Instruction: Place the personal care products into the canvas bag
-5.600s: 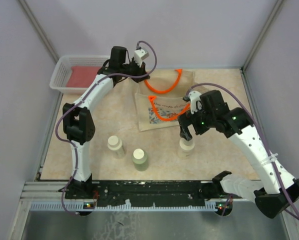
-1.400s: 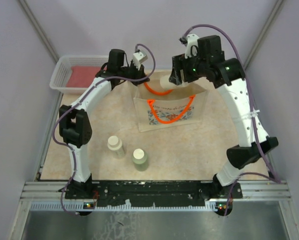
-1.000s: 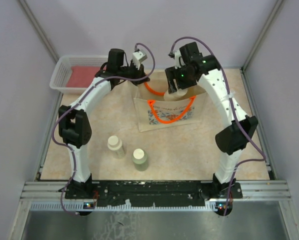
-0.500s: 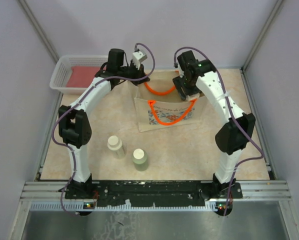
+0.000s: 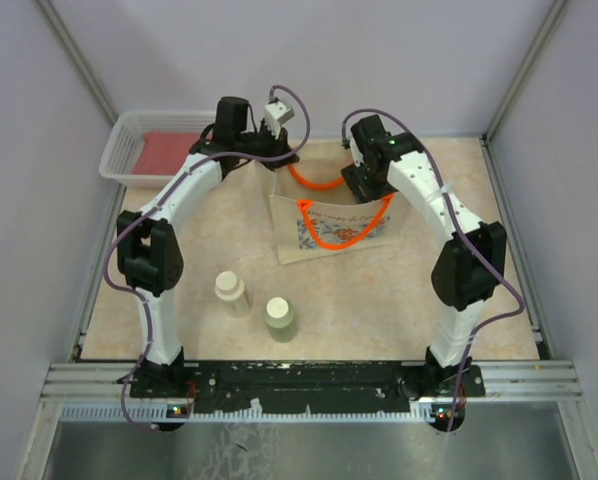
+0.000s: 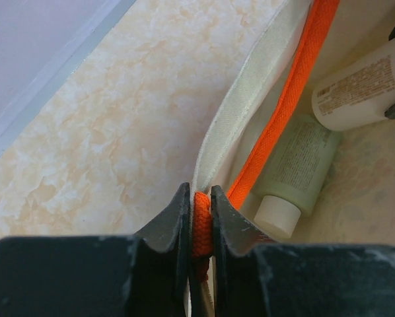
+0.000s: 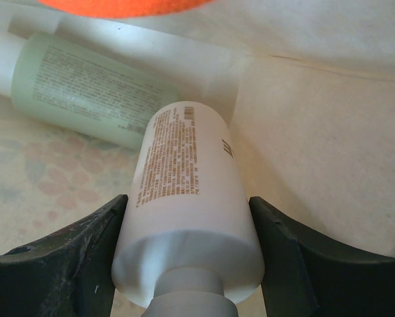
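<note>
The cream bottle's base is above the pale green bottle's end inside the bag (image 5: 331, 228). The cream bottle would drop onto the pale green bottle's end if the right gripper opened now, so it is too early to let go, and the gripper should first lower about 7 cm and move about 4 cm back toward its own arm's base.
The canvas bag (image 5: 331, 228) stands at the back middle of the table, its mouth held apart. My left gripper (image 5: 291, 158) (image 6: 199, 205) is shut on the orange handle (image 6: 296, 86) at the bag's rim (image 6: 240, 112). My right gripper (image 5: 357, 180) (image 7: 187, 201) reaches down inside the bag, shut on a cream bottle (image 7: 187, 198) (image 6: 362, 86). Under it on the bag's floor lies a pale green bottle (image 7: 92, 92) (image 6: 293, 168). One more cream bottle (image 5: 231, 291) and one more green bottle (image 5: 279, 317) stand on the table in front of the left arm.
A white mesh basket (image 5: 129, 150) holding a flat red item (image 5: 164, 152) sits at the back left corner. Grey walls close in the table at the back and both sides. The bag's fabric wall (image 7: 316, 132) rises close on the right of the held bottle.
My right gripper has swung left and gone down into the bag's mouth with the cream bottle. The left arm keeps hold of the handle and has not moved.
</note>
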You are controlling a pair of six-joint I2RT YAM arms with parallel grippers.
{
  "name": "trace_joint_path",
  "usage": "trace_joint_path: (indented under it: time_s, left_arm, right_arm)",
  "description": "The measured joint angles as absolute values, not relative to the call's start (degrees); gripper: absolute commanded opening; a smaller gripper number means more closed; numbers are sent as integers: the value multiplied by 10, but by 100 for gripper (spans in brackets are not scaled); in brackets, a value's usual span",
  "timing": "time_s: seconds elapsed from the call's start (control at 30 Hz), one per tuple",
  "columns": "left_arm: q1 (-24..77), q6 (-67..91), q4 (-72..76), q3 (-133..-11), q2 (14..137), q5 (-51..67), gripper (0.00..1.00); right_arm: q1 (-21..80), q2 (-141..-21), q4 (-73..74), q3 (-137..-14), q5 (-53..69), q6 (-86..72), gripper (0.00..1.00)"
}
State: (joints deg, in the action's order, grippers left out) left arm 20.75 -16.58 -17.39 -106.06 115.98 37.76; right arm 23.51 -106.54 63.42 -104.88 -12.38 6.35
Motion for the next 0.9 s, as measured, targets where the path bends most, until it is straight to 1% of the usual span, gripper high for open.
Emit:
trace_joint_path:
  time_s: [0.23, 0.5, 0.9]
  left_arm:
    - [208, -166, -185, -1070, 1160, 377, 0]
    - [208, -168, -186, -1070, 1160, 377, 0]
    - [208, -169, -198, -1082, 1160, 378, 0]
  right_arm:
    - [235, -1056, 621, -1032, -84, 75, 0]
    - [235, -1051, 643, -1028, -24, 78, 0]
    - [236, -1041, 630, -1005, -27, 85, 0]
